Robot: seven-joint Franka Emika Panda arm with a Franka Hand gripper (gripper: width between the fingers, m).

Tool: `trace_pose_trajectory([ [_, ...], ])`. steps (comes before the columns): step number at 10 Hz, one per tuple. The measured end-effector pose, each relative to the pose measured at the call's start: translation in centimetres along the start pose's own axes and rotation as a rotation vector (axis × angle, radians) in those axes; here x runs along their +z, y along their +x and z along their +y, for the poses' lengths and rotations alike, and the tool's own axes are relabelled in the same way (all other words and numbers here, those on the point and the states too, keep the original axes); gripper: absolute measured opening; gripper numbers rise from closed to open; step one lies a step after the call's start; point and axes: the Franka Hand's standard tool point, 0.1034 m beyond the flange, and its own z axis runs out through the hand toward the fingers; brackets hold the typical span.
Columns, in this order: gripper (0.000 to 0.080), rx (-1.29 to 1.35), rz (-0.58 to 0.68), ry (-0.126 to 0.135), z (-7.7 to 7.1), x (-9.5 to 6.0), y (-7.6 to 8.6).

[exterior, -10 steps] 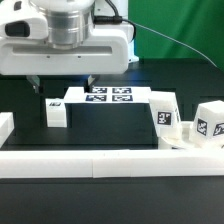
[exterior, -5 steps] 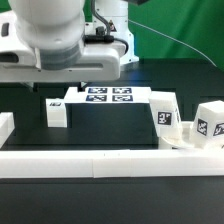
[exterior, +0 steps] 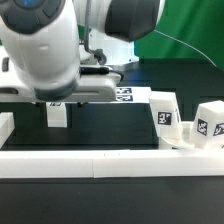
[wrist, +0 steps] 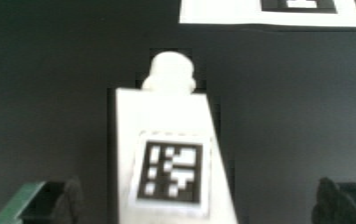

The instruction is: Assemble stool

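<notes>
My fingers are still above the white leg's tagged part (wrist: 171,172), so they would miss the leg if they closed now, and my gripper should lower further before it closes.
A white stool leg (exterior: 58,115) with a tag lies on the black table at the exterior view's left, right under my arm's hand (exterior: 50,60). In the wrist view this leg (wrist: 171,150) lies lengthwise between my fingers, its peg end pointing away. My gripper (wrist: 193,205) is open, with one dark fingertip (wrist: 42,202) on each side of the leg and not touching it. Two more tagged legs (exterior: 165,110) (exterior: 210,122) stand at the exterior view's right, by a rounded white piece (exterior: 183,142) that may be the seat's rim.
The marker board (exterior: 128,95) lies behind the leg, mostly hidden by my arm; its edge shows in the wrist view (wrist: 281,12). A long white border rail (exterior: 90,163) runs along the front, with a short rail piece (exterior: 5,125) at the left.
My arm has come down and toward the exterior view's left, over the left leg. It now covers most of the marker board. The legs have not moved.
</notes>
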Motion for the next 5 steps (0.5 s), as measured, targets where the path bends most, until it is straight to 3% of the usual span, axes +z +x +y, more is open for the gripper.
trace_pose_trajectory([
  [4,0.0649,0.015,-0.002,-0.002,-0.16,0.54,0.41],
  [5,0.0526,0.016,-0.002,-0.001,-0.14,0.54,0.41],
])
